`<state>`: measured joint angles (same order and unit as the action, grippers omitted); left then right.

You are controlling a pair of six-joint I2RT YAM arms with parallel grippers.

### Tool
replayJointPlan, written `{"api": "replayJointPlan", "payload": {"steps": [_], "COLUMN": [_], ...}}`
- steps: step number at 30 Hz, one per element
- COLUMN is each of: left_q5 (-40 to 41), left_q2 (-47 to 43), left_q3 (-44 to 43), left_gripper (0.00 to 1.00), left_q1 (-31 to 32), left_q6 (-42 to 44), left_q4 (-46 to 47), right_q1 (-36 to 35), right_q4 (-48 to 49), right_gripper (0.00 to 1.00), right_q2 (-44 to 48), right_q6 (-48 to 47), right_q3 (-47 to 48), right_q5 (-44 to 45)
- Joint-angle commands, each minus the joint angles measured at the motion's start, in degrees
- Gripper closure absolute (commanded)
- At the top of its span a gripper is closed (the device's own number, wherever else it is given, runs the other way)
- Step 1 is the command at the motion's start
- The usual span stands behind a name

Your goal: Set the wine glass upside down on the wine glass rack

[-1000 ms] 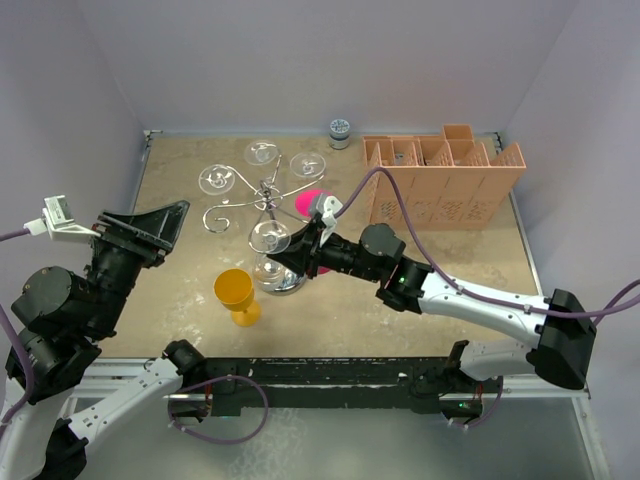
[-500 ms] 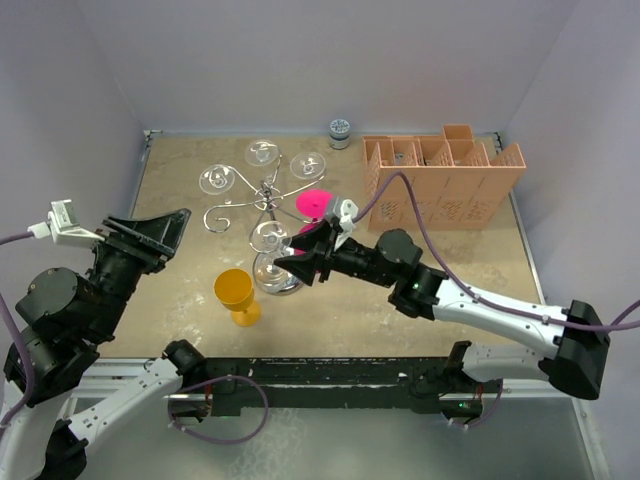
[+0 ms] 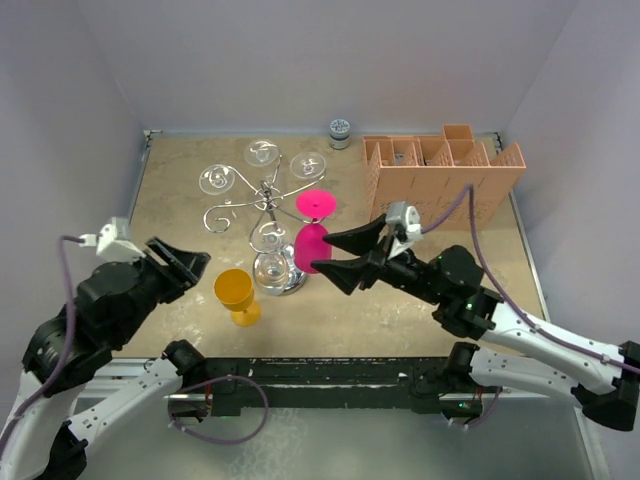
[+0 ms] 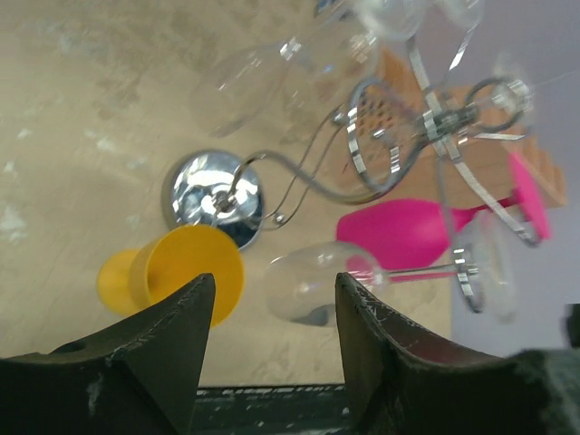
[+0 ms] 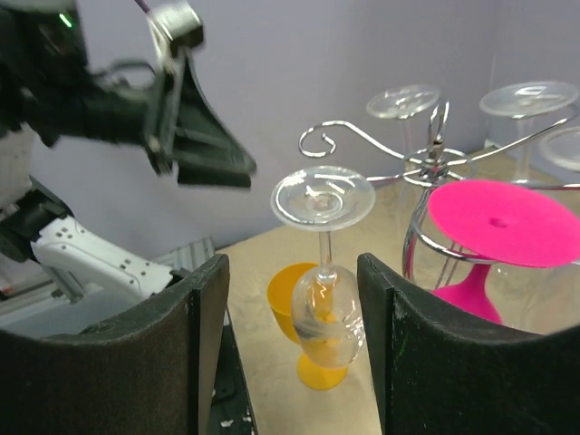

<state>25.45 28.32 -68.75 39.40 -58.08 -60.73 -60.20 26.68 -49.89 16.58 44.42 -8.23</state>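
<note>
I next need to grip the yellow goblet by its rim with my left gripper, so that its foot (image 3: 246,317) (image 4: 114,282) stays free for the rack once the goblet is turned upside down.
The silver wine glass rack (image 3: 264,196) stands mid-table on its mirrored base (image 4: 215,194). A pink wine glass (image 3: 313,238) hangs upside down from a right-hand arm, its foot (image 5: 501,221) resting on the wire loop. Several clear glasses (image 3: 218,179) hang from other arms, one (image 5: 328,319) right in front of my right gripper. My right gripper (image 3: 322,253) is open and empty, just right of the pink glass and clear of it. My left gripper (image 3: 198,266) is open and empty, left of a yellow goblet (image 3: 236,293).
The yellow goblet stands upright on the table close to the rack's base, also seen in the left wrist view (image 4: 177,276). An orange-pink slotted box (image 3: 445,180) stands at the back right. A small jar (image 3: 340,132) sits at the back wall.
My right gripper has let go of a clear glass, left it hanging on the rack, and drawn back to the right. My left arm has shifted right and lower.
</note>
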Motion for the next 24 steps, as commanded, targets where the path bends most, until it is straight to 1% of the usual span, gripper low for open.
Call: {"api": "replayJointPlan", "payload": {"steps": [1, 4, 8, 11, 14, 20, 24], "left_q5": [-6.0, -4.6, -3.3, -2.5, -1.0, -0.4, -0.1], "left_q2": [5.7, 9.1, 10.8, 11.5, 12.9, 15.1, 15.8], "left_q3": [6.1, 8.1, 10.4, 12.0, 12.9, 14.9, 17.2], "left_gripper": [0.47, 0.47, 0.49, 0.52, 0.59, 0.62, 0.68], "left_q1": [0.0, 0.0, 0.0, 0.0, 0.0, 0.0, 0.0], "left_q6": [-1.5, -1.4, -1.4, -1.6, -2.2, -3.1, -3.8], "left_q4": [-7.0, -9.9, -9.8, -9.1, -9.8, -9.2, -7.7], "right_q1": [-0.3, -0.3, -0.3, -0.3, -0.3, -0.4, -0.3], "right_q4": [-2.5, -4.5, -5.1, -6.1, -6.5, -7.7, -7.8], "right_gripper": [0.39, 0.39, 0.39, 0.39, 0.39, 0.39, 0.39], "right_q2": [4.5, 5.8, 7.9, 9.3, 10.4, 12.3, 13.2], "right_q6": [1.9, 2.5, 3.2, 4.1, 4.5, 4.5, 4.6], "right_q3": [3.5, 5.0, 4.5, 3.6, 2.9, 2.2, 1.8], "right_q5": [9.1, 14.0, 16.6, 17.2, 17.5, 18.1, 18.7]}}
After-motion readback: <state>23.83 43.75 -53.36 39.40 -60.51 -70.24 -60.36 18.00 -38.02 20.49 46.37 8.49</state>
